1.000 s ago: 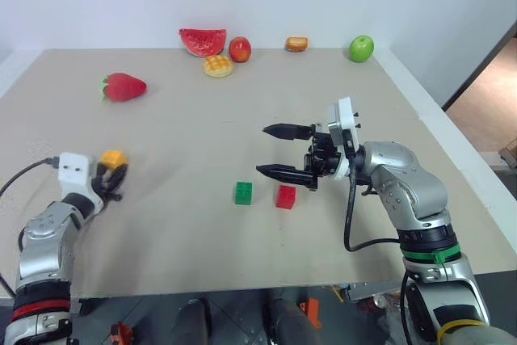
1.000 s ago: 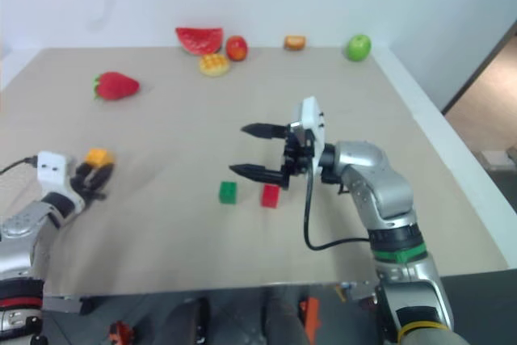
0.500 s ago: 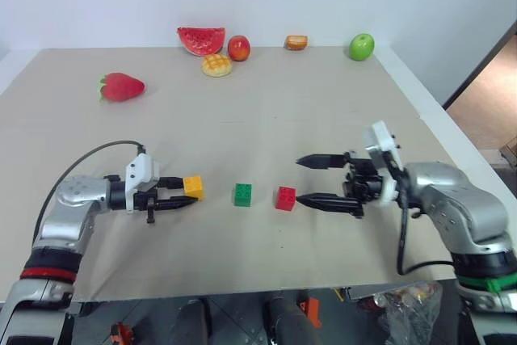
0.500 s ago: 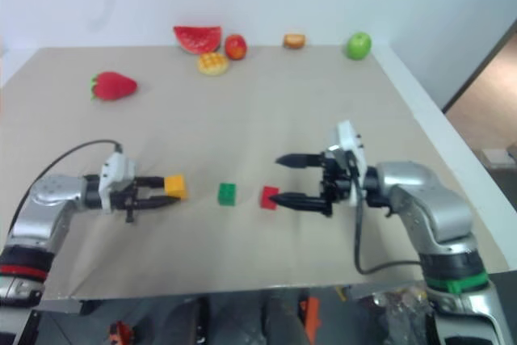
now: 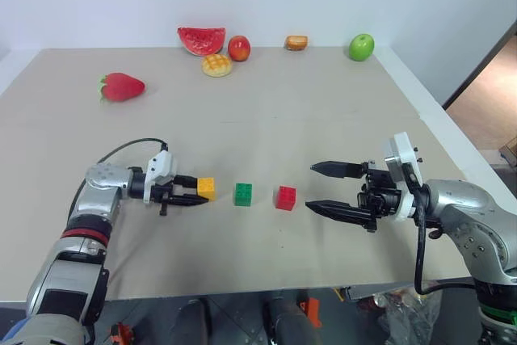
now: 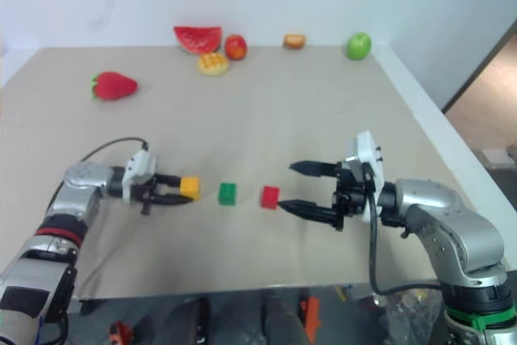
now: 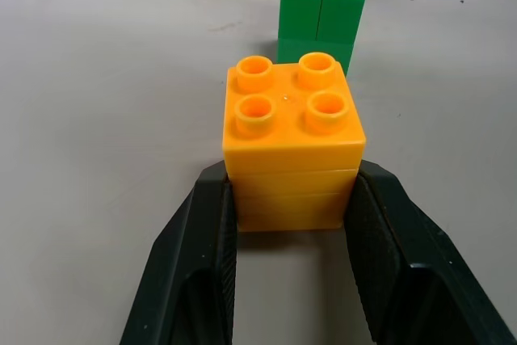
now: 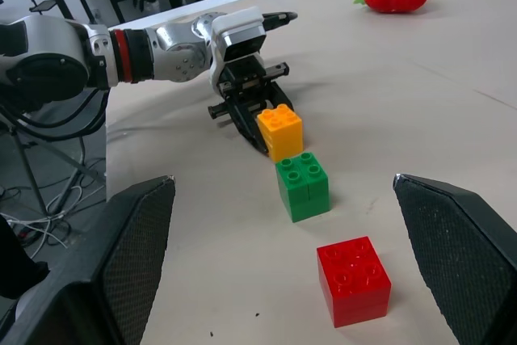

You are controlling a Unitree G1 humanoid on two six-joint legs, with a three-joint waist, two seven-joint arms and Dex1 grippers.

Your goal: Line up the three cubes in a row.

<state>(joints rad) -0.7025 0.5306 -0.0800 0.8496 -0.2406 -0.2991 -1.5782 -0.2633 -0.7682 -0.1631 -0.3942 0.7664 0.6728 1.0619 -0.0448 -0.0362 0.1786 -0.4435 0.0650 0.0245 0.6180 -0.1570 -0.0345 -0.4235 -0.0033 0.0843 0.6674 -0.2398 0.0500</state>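
The yellow-orange cube (image 5: 206,188) is low on the tabletop and in line with the green cube, so the robot's left gripper should open.
Three small studded cubes lie in a line across the near middle of the table. The yellow-orange cube (image 5: 206,188) is the leftmost, and my left gripper (image 5: 199,191) is shut on its sides, pointing right. It sits low at table level with a small gap to the green cube (image 5: 242,194). The left wrist view has the yellow-orange cube (image 7: 292,143) squeezed between my fingers (image 7: 206,248), with the green cube (image 7: 321,6) just beyond. The red cube (image 5: 284,198) stands right of the green one. My right gripper (image 5: 312,187) is open and empty, just right of the red cube.
Toy fruits line the far edge: a watermelon slice (image 5: 202,39), a waffle bun (image 5: 216,65), a red apple (image 5: 239,48), a small bread piece (image 5: 296,42) and a green apple (image 5: 361,47). A strawberry (image 5: 123,87) lies far left. The table's edge (image 5: 452,159) runs along the right.
My left gripper swung in from the left and carried the yellow-orange cube rightward to beside the green cube. My right gripper drew back to the right, away from the red cube, still open.
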